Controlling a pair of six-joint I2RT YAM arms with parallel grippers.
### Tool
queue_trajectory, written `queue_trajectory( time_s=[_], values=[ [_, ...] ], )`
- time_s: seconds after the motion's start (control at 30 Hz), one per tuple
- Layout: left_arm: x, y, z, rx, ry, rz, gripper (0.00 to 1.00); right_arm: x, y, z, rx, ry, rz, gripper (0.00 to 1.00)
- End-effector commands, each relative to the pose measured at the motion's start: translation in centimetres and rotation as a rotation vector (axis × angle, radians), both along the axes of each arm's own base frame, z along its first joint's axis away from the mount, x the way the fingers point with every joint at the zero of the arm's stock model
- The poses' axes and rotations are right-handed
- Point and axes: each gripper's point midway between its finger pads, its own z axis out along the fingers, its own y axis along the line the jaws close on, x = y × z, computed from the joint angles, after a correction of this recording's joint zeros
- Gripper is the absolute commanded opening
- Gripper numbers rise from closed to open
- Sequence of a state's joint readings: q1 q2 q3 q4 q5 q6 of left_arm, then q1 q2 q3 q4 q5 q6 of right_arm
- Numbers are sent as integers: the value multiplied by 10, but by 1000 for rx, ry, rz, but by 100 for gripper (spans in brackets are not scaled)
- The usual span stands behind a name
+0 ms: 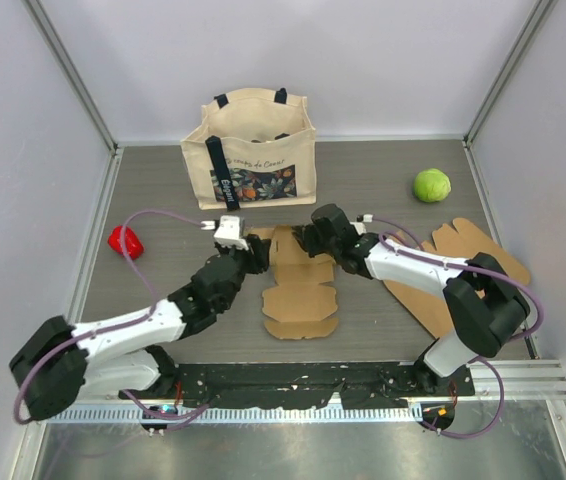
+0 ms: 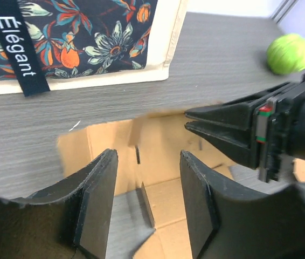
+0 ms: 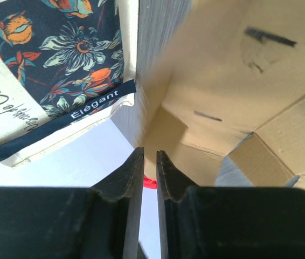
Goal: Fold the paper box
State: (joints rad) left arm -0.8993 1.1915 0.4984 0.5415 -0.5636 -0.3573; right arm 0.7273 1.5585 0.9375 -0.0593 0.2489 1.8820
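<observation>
The left gripper should reach for the paper box's far flap and take hold of its side edge (image 1: 256, 232) (image 2: 77, 149), so the flap can be folded up.
The paper box (image 1: 300, 290) is a brown cardboard blank lying partly folded in the middle of the table. My left gripper (image 1: 256, 250) hovers over its far left corner. In the left wrist view that gripper (image 2: 148, 162) is open, with only cardboard (image 2: 163, 143) and table showing below the gap. My right gripper (image 1: 305, 238) sits at the blank's far edge, opposite the left one. In the right wrist view its fingers (image 3: 150, 156) are a narrow slit apart and nothing is between them. A raised cardboard flap (image 3: 238, 81) lies just beyond the tips.
A cream tote bag (image 1: 253, 150) with a floral panel stands just behind the blank. A second, flat cardboard blank (image 1: 458, 270) lies at the right, partly under the right arm. A green ball (image 1: 431, 185) sits far right, and a red object (image 1: 125, 241) lies at the left.
</observation>
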Motion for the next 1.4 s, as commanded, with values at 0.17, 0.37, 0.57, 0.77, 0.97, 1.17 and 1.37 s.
queue_trajectory(
  time_s=[0.17, 0.37, 0.57, 0.77, 0.97, 1.17, 1.37],
  values=[
    [-39, 78, 4, -147, 104, 197, 56, -6, -3, -1, 27, -102, 68, 12],
    [-34, 89, 4, -207, 166, 203, 68, 3, -9, 9, -74, -177, 171, 24],
    [-5, 36, 7, -72, 307, 28, 76, 4, -36, 36, -283, -296, 211, 47],
    [47, 9, -30, 64, 516, 35, 72, -2, -62, 82, -403, -462, 279, 56],
    [81, -1, -72, 113, 651, 36, 75, -8, -90, 108, -473, -522, 314, 63],
    [108, -24, -96, 81, 646, -2, 65, -2, -98, 104, -476, -523, 358, 62],
    [128, -28, -109, 105, 635, 36, 54, -2, -89, 97, -449, -520, 419, 61]
  ],
)
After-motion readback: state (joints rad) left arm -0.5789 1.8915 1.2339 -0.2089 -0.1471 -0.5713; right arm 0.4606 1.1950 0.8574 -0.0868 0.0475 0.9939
